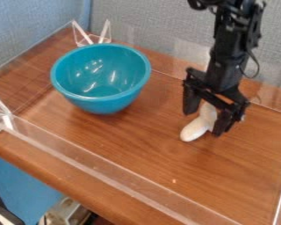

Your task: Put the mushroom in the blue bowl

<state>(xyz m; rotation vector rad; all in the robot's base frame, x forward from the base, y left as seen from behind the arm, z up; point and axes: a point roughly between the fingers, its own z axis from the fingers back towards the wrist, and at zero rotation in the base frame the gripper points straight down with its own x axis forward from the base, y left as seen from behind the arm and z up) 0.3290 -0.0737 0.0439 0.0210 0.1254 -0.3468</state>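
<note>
My fingers are high around the mushroom's cap end (pixel 209 112), above the wooden table. My gripper should move down first and only then close on the mushroom.
The mushroom (pixel 197 131) lies on its side on the wooden table, cream stem toward the front, its reddish-brown cap mostly hidden behind my fingers. My black gripper (pixel 212 112) is open, lowered straight over it, one finger on each side of the cap end. The turquoise-blue bowl (pixel 101 78) stands upright at the left rear, apart from the gripper and with nothing inside.
Low clear acrylic walls (pixel 131 163) fence the wooden table (pixel 96 136) along its front, back and sides. A clear acrylic stand (pixel 89 37) sits behind the bowl. The table's front edge drops off at the lower left.
</note>
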